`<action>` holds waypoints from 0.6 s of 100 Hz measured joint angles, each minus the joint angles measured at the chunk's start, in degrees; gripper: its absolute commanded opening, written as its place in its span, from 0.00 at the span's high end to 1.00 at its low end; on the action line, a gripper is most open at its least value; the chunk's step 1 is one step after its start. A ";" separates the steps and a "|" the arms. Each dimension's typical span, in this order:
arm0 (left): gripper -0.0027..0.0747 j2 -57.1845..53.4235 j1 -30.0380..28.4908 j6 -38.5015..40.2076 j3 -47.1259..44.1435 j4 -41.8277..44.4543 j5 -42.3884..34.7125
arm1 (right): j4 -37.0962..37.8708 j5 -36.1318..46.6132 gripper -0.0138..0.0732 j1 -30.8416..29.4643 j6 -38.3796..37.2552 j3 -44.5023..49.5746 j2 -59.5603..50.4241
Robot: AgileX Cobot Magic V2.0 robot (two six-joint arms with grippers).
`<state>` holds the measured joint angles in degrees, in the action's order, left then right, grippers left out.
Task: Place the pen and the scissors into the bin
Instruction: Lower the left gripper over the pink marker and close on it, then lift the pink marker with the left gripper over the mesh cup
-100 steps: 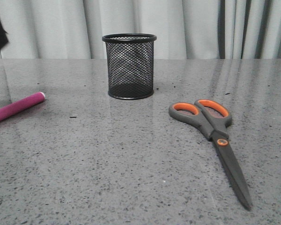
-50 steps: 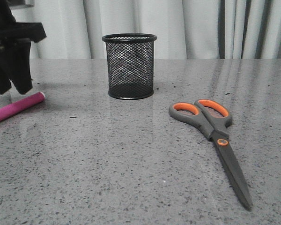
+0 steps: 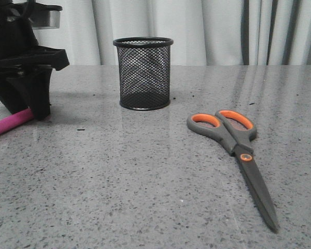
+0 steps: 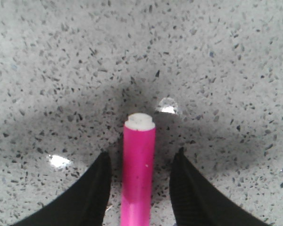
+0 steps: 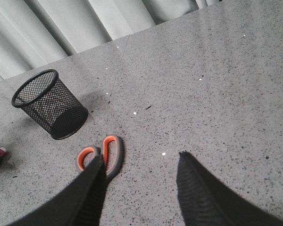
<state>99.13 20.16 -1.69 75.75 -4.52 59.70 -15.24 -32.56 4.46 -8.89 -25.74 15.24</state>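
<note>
My left fingers reach the table around the magenta pen (image 3: 10,123), so they should close. Closing now would hold it.
The magenta pen (image 3: 10,123) lies flat on the table at the far left. My left gripper (image 3: 27,113) is low over its far end. In the left wrist view the pen (image 4: 138,165) lies between the fingers of my left gripper (image 4: 143,151), which is open, with a gap on each side. The black mesh bin (image 3: 143,72) stands upright at the back centre. The scissors (image 3: 233,140) lie flat and closed at the right, handles toward the bin. My right gripper (image 5: 140,155) is open and empty above the table; one finger hides part of the scissors' handles (image 5: 111,148).
The grey speckled table (image 3: 119,181) runs back to pale curtains (image 3: 223,31). In the right wrist view the bin (image 5: 49,103) stands just beyond the scissors, and the pen's end (image 5: 0,151) shows at the edge.
My left gripper came in from the upper left and came down over the pen's far end, now straddling it. The pen, scissors and bin have not moved.
</note>
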 measured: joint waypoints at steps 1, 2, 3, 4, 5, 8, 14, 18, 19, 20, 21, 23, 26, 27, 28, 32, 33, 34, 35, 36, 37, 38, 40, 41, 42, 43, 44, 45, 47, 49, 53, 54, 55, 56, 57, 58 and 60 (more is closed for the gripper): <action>0.64 -0.01 0.00 0.00 0.00 0.11 0.05 | 0.10 0.00 0.48 0.00 0.00 0.00 0.00; 0.66 -0.01 0.00 0.00 0.00 0.10 0.05 | 0.09 0.00 0.48 0.00 0.00 0.00 0.00; 0.67 -0.01 0.00 0.00 0.00 0.10 -0.04 | 0.09 0.00 0.48 0.00 0.00 0.00 0.00; 0.69 -0.01 0.00 0.00 0.00 0.10 -0.04 | 0.09 0.00 0.48 0.00 0.00 0.00 0.00; 0.70 -0.01 0.00 0.00 0.00 0.10 -0.10 | 0.09 0.00 0.48 0.00 0.00 0.00 0.00; 0.77 -0.01 0.00 0.00 0.00 0.23 -0.38 | 0.09 0.00 0.48 0.00 0.00 0.00 0.00; 0.98 0.01 0.00 -0.53 0.00 0.59 -0.92 | 0.09 0.00 0.48 0.00 0.00 0.00 0.00; 0.99 0.11 0.00 -1.40 0.00 0.47 -1.55 | 0.09 0.00 0.48 0.00 0.00 0.00 0.00; 0.99 0.11 0.00 -1.78 0.00 0.46 -2.00 | 0.09 0.00 0.48 0.00 0.00 0.00 0.00; 0.99 0.11 0.00 -1.92 0.00 0.31 -2.15 | 0.09 0.00 0.48 0.00 0.00 0.00 0.00; 0.99 0.11 0.00 -2.28 0.00 0.21 -2.30 | 0.09 0.00 0.48 0.00 0.00 0.00 0.00; 0.99 0.11 0.00 -2.57 0.00 -0.06 -2.84 | 0.09 0.00 0.48 0.00 0.00 0.00 0.00; 0.99 0.11 0.00 -3.22 0.00 -0.51 -4.06 | 0.09 0.00 0.48 0.00 0.00 0.00 0.00; 0.99 0.11 0.00 -3.33 0.00 -0.87 -4.35 | 0.09 0.00 0.48 0.00 0.00 0.00 0.00; 0.99 0.11 0.00 -3.53 0.00 -1.05 -4.67 | 0.09 0.00 0.48 0.00 0.00 0.00 0.00; 0.99 0.00 0.00 -4.14 0.00 -2.14 -6.92 | 0.09 0.00 0.48 0.00 0.00 0.00 0.00; 0.99 -0.16 0.00 -4.44 0.00 -2.40 -7.86 | 0.09 0.00 0.48 0.00 0.00 0.00 0.00; 0.99 -0.34 0.00 -4.58 0.00 -2.80 -8.37 | 0.09 0.00 0.48 0.00 0.00 0.00 0.00; 0.99 -0.46 0.00 -4.87 0.15 -2.97 -8.89 | 0.09 0.00 0.48 0.00 0.00 0.00 0.00; 0.99 -0.61 0.00 -5.02 0.13 -3.40 -10.03 | 0.09 0.00 0.48 0.00 0.00 0.00 0.00; 0.99 -0.95 0.00 -5.17 0.13 -3.65 -10.63 | 0.09 0.00 0.48 0.00 0.00 0.00 0.00; 0.99 -1.13 0.00 -5.47 0.21 -3.86 -11.92 | 0.09 0.00 0.48 0.00 0.00 0.00 0.00; 0.99 -1.79 0.00 -5.87 0.37 -4.52 -13.98 | 0.09 -0.11 0.48 0.00 0.00 0.00 0.00; 0.99 -2.32 0.00 -5.99 0.36 -4.94 -14.69 | 0.09 -0.11 0.48 0.00 0.00 0.00 0.00; 0.99 -2.59 0.00 -6.24 0.47 -5.17 -15.41 | 0.09 -0.11 0.48 0.00 0.00 0.00 0.00; 0.99 -2.88 0.10 -6.24 0.47 -5.62 -16.93 | 0.09 -0.23 0.48 0.00 0.00 0.00 0.00; 0.99 -3.53 0.03 -6.39 0.47 -5.81 -17.72 | 0.09 -0.32 0.48 0.00 0.00 0.00 0.00; 0.99 -3.85 0.03 -6.54 0.47 -6.06 -19.30 | 0.09 -0.37 0.48 0.00 0.00 0.00 0.00; 0.99 -4.90 0.03 -6.65 0.59 -6.80 -21.83 | 0.09 -0.50 0.48 0.00 0.00 0.00 0.00; 0.99 -5.99 0.03 -6.82 0.59 -7.64 -23.49 | 0.09 -0.74 0.48 0.00 0.00 0.00 0.00; 0.99 -8.20 0.03 -6.92 0.83 -9.84 -28.75 | 0.09 -1.12 0.48 0.00 0.00 0.00 0.00; 0.99 -8.56 0.03 -7.02 0.83 -10.26 -30.52 | 0.09 -1.12 0.48 0.00 0.00 0.00 0.00; 0.99 -9.26 0.03 -7.01 0.83 -11.19 -31.38 | 0.09 -1.26 0.48 0.00 0.00 0.00 0.00; 0.99 -9.58 0.03 -7.01 0.96 -11.69 -32.24 | 0.09 -1.39 0.48 0.00 0.00 0.00 0.00; 0.99 -9.90 0.03 -7.01 0.97 -12.73 -33.98 | 0.09 -1.40 0.48 0.00 0.00 0.00 0.00; 0.99 -10.53 0.15 -7.01 0.97 -13.24 -34.83 | 0.09 -1.50 0.48 0.00 0.00 0.00 0.00; 0.99 -11.42 0.28 -7.05 1.05 -14.93 -37.37 | 0.09 -1.66 0.48 0.00 0.00 0.00 0.00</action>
<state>87.72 20.44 -8.74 76.80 -19.45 22.33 -15.14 -34.22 4.46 -8.89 -25.74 15.24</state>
